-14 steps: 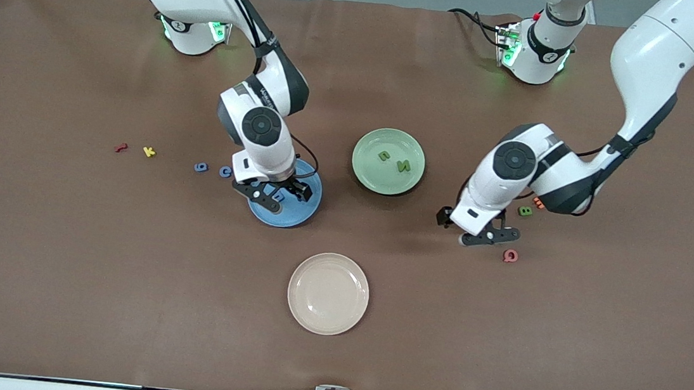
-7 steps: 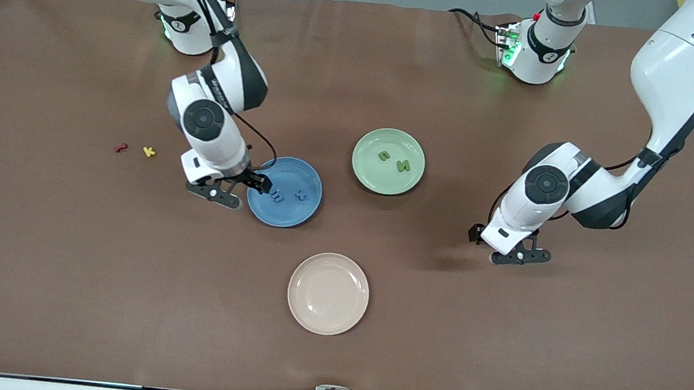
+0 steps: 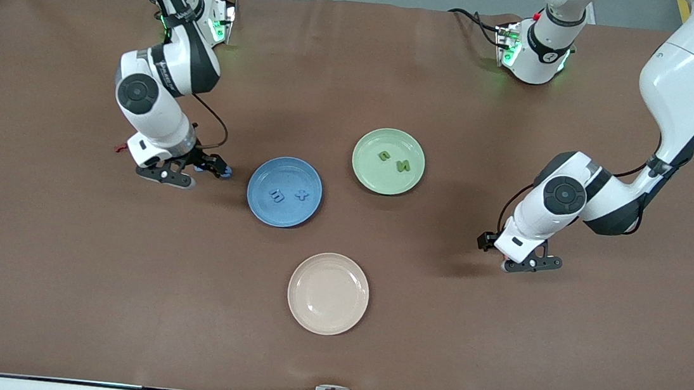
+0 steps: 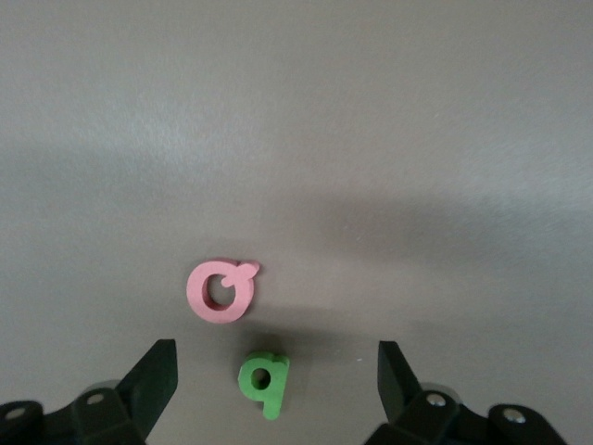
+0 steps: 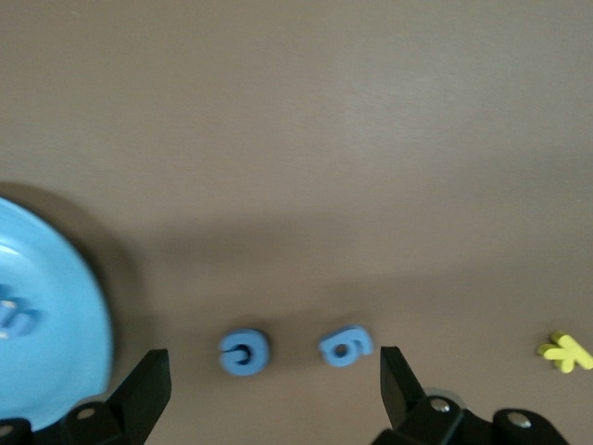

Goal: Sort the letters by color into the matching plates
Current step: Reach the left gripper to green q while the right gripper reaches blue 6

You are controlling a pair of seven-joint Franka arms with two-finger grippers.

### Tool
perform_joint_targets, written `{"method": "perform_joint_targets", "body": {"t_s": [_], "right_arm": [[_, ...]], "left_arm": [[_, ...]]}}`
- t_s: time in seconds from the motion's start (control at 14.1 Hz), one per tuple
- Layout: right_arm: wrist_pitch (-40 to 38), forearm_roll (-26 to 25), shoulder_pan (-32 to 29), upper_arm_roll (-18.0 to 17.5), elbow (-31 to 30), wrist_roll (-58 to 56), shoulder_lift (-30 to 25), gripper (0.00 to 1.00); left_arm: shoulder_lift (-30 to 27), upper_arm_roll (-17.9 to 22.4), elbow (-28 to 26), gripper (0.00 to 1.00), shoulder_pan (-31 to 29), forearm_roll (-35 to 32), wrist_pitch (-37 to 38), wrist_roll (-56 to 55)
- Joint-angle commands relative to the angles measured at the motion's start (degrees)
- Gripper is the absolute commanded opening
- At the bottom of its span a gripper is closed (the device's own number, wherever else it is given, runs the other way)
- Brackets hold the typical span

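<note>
The left gripper's fingers are above the top of the green letter and would miss it if they closed now, so the gripper should first go lower.
The blue plate [image 3: 285, 213] holds two blue letters [image 3: 276, 196], and the pale green plate [image 3: 367, 173] holds two green letters [image 3: 383, 156]. My right gripper [image 3: 189, 170] hangs open just above the table beside the blue plate, toward the right arm's end. Two loose blue letters [image 5: 245, 352] [image 5: 346, 346] lie between its jaws [image 5: 273, 371]. My left gripper [image 3: 529, 258] hangs open toward the left arm's end of the table. A green letter [image 4: 264, 383] lies between its jaws [image 4: 275, 371], and the arm hides this letter in the front view.
A pink letter [image 4: 220, 290] lies close beside the green letter. A yellow letter [image 5: 565, 352] and a red letter [image 3: 121, 148] lie past the right gripper toward the right arm's end. A cream plate [image 3: 328, 293] sits nearer the front camera than the other plates.
My right gripper has moved off the blue plate to over the two loose blue letters. My left gripper has moved toward the left arm's end, over the pink and green letters.
</note>
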State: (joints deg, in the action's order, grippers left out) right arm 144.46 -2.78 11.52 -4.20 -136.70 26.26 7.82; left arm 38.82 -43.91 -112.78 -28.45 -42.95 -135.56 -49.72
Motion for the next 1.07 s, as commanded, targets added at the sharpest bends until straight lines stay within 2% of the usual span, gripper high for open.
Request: {"method": "perform_joint_targets", "body": {"t_s": [0.0,0.28,0.43,0.64,0.99], "right_arm": [[8.0,-0.6,-3.9,-0.9,-7.2,-4.6,-2.1,1.00],[10.4,-0.6,-6.0,-0.9,-9.3,-7.4,-1.5,1.00],[12.8,-0.6,-5.9,-0.9,-9.4,-7.4,0.6,1.00],[15.9,-0.6,-5.9,-0.9,-9.3,-7.3,4.5,1.00],[17.4,-0.5,-5.1,-1.0,-9.2,-5.7,6.9,1.00]], "left_arm": [[0.5,-0.4,-1.5,0.95,-0.9,-1.1,-1.1,0.1],[1.0,-0.4,-2.7,0.90,-1.3,-1.0,-1.3,-0.3],[1.0,-0.4,-3.1,0.85,-1.4,-1.0,-1.3,-0.3],[1.3,-0.4,-3.2,0.71,-1.8,-1.0,-1.3,-0.3],[2.1,-0.4,-3.2,0.47,-2.0,-1.0,-2.9,-0.4]]}}
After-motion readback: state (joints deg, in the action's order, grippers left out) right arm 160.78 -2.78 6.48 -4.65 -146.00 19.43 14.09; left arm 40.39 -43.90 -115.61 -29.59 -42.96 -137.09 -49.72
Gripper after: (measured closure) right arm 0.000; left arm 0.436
